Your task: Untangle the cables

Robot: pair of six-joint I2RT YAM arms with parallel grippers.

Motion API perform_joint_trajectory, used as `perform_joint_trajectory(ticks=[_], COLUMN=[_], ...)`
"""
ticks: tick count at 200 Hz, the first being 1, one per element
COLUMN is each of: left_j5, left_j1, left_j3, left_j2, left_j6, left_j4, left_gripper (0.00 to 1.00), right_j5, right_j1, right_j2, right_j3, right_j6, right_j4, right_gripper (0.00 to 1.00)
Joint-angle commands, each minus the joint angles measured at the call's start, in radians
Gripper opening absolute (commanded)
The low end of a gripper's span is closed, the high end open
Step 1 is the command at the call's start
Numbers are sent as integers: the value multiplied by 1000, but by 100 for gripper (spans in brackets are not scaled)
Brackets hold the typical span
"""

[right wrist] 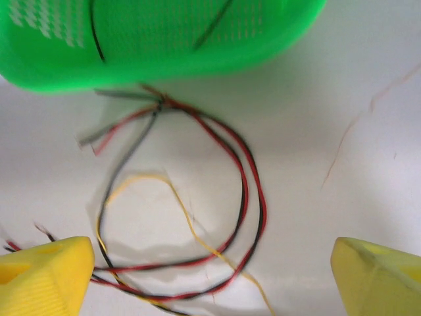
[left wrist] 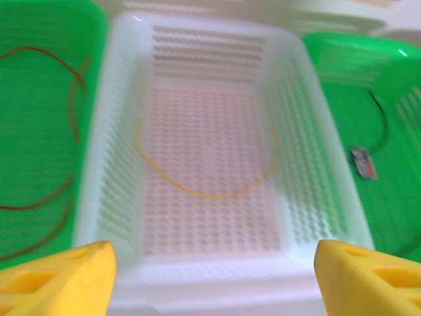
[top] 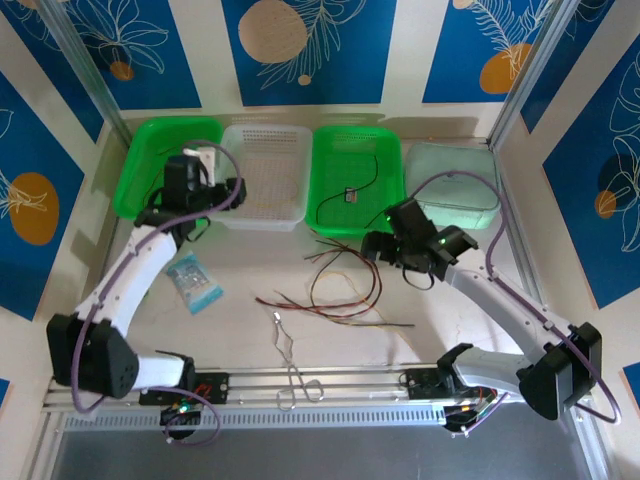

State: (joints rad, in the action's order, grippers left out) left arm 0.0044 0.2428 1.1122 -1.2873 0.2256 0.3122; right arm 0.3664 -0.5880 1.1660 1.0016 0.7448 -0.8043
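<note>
My right gripper should next grab the yellow wire's loose part (right wrist: 182, 208) to pull the yellow-black cable out of the red-black loops, and the black wire should come along, since it is twisted with the yellow one.
A tangle of thin red, black and yellow cables (top: 335, 295) lies on the table in front of the right green basket (top: 390, 215). My right gripper (top: 385, 248) hovers over it, open, with the red-black loops (right wrist: 253, 197) and a yellow strand (right wrist: 187, 224) below its empty yellow fingers (right wrist: 46, 273). My left gripper (top: 222, 195) is open and empty at the near rim of the white basket (left wrist: 197, 280). A yellow cable (left wrist: 204, 192) lies in that basket. Brown-red cables (left wrist: 69, 112) lie in the left green basket (left wrist: 26, 33), and a black cable (left wrist: 381, 125) in the right one.
Silver forceps (top: 290, 360) lie near the front rail. A blue packet (top: 193, 282) rests on the table by the left arm. A pale green lidded container (top: 455, 185) stands at the back right. A small tag (left wrist: 364, 162) lies beside the black cable.
</note>
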Motion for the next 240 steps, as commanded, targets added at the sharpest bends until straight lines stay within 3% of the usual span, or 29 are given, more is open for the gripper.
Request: perform_joint_trajectory(ticks=[1,31,69,129,240], left_j5=[-61,-105,-77,-80,-107], left_j1=[79,199,268,358,363], left_j3=[-113,-271,-352,-450,-382], left_j2=[104,229,298,361,418], left_j6=[2,52,104,216,285], left_j4=[0,-36,-11,-25,91], left_gripper=[78,78,77,76,76], right_j5=[43,9,59,37,21], right_j1=[-65,-163,-275,-254,-212], right_j2=[-10,19,95,264,389], right_j3=[-67,-134,-155,-171,-192], right_j6=[112,40,-109,-266,-321], right_j4=[-21,65,175,329,395], right_gripper=[90,80,64,50,40])
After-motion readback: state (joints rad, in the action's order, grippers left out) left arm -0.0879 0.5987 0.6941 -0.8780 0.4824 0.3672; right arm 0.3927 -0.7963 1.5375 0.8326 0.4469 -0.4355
